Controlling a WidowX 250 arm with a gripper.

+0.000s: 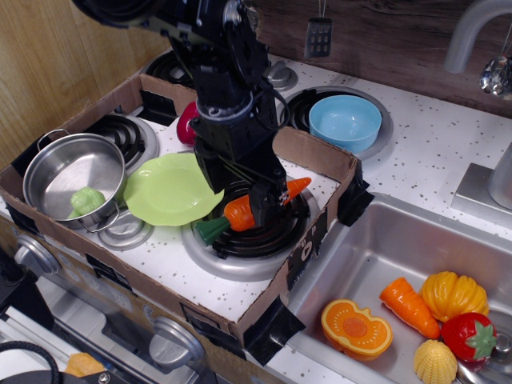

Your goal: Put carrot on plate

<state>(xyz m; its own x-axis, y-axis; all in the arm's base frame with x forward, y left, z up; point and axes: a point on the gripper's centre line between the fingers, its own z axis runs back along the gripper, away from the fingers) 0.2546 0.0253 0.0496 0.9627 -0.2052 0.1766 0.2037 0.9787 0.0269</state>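
Note:
I need to grab the carrot by its orange middle (242,214) with my gripper next, so that I can put the carrot on the light-green plate (166,192).
The carrot (238,213) lies on the front right burner inside the cardboard tray, with its green stem end (210,230) pointing front-left and its orange tip (297,187) pointing back-right. My black gripper (238,192) is down over the carrot's middle. It is open, with one finger on each side of the carrot, and it hides the middle part. The light-green plate (166,192) sits just left of the carrot, touching the burner's edge, with nothing on it.
A steel pot (56,164) holding a green piece (86,200) stands left of the plate. Cardboard walls (320,158) ring the stove area. A light-blue bowl (345,122) sits behind. The sink (376,248) at right holds a stubby carrot piece (409,306) and other toy food.

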